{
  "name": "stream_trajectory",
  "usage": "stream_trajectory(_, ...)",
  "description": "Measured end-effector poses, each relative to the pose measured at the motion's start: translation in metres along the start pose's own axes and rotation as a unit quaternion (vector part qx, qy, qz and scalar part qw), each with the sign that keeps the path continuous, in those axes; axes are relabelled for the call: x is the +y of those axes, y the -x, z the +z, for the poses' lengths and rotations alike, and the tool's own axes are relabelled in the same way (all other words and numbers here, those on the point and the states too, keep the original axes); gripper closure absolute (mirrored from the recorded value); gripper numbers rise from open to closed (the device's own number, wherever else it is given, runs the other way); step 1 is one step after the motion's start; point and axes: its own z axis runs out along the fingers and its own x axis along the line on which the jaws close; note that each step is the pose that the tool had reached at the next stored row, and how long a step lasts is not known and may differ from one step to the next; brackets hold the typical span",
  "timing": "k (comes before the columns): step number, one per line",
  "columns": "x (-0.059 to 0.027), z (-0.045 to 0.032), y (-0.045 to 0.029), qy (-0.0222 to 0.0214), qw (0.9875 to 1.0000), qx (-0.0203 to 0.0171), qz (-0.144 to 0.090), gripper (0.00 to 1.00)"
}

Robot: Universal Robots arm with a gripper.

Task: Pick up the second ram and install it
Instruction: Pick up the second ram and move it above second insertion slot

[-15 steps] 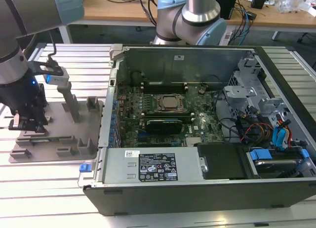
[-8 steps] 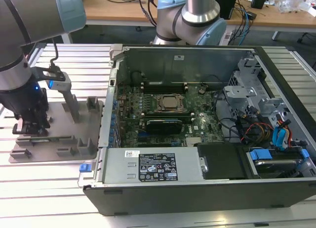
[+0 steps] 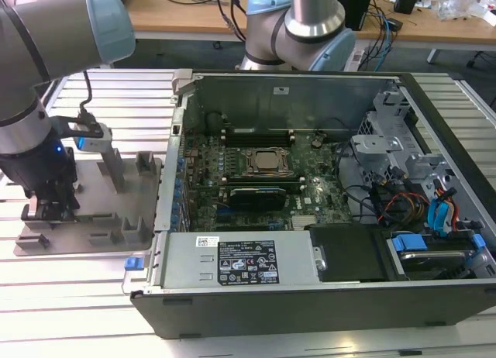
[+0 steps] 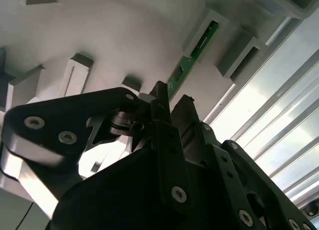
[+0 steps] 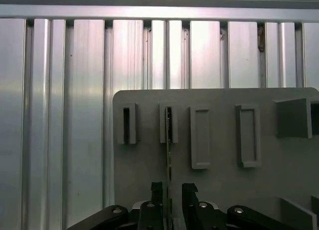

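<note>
The gripper next needs to grab the ram by the middle of its long edge [image 5: 169, 206]. Then it can install this second ram in the computer case.
The second ram [image 5: 168, 140] is a thin green stick standing on edge in a slot of the grey plastic tray [image 5: 224, 185]. In the second wrist view its green edge [image 4: 192, 60] runs between two raised blocks of the tray [image 4: 124, 36]. My gripper [image 5: 172, 191] is low over the tray and open, with one black finger on each side of the ram's middle [image 4: 172, 98]. A small gap shows between the ram and one finger. In the exterior view the gripper [image 3: 50, 207] sits at the tray [image 3: 139, 218], on the exterior view's left, beside the open computer case.
The open computer case [image 3: 310, 296] lies to the right of the tray, with the motherboard [image 3: 310, 195], the processor socket [image 3: 267, 163] and dark memory slots [image 3: 256, 133] inside. The tray rests on a ribbed aluminium table [image 5: 75, 115]. My arm's base [image 3: 298, 32] stands behind the case.
</note>
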Motion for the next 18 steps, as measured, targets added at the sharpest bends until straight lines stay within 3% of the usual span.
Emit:
stream_trajectory(3, -0.0001, 0.0085, -0.0018, 0.0, 1.0, -0.0004, 0.0, 0.7)
stream_trajectory(5, 0.0, 0.0114, -0.0019, 0.0, 1.0, -0.0036, 0.0, 0.7)
stream_trajectory(8, 0.0, 0.0115, -0.0019, -0.0001, 1.0, -0.0042, 0.0, 0.72)
stream_trajectory(11, 0.0001, 0.0115, -0.0019, 0.0, 1.0, -0.0047, 0.0, 0.87)
stream_trajectory(18, 0.0001, 0.0115, -0.0019, 0.0, 1.0, -0.0057, 0.0, 0.87)
